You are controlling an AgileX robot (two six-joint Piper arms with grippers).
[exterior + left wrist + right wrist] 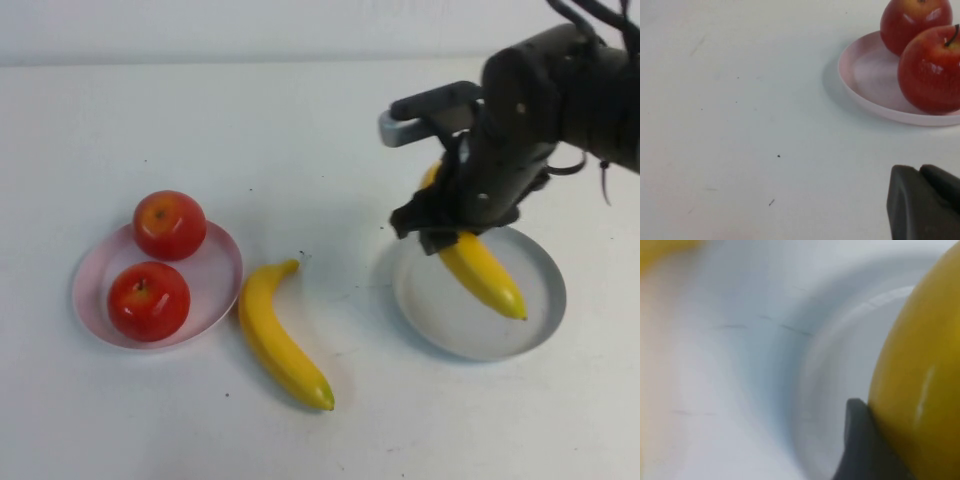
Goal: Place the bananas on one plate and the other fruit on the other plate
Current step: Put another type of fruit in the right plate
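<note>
I should keep holding the yellow banana with my right gripper until I lower it onto the grey plate. The banana is still above the plate.
My right gripper (445, 236) is shut on a yellow banana (487, 276) and holds it low over the grey plate (450, 322), its tip toward the plate's front right. In the right wrist view a dark finger (858, 440) presses against the banana (920, 365) above the plate (830, 360). The second banana (281, 342) lies on the table between the plates. Two red apples (169, 224) (148, 300) sit on the pink plate (218, 272). My left gripper (920, 171) is shut and empty, near the pink plate (865, 75) and the apples (932, 70) (915, 20). It is out of the high view.
The white table (300, 150) carries only the two plates and the fruit. The right arm's dark body (560, 90) reaches in from the far right above the grey plate.
</note>
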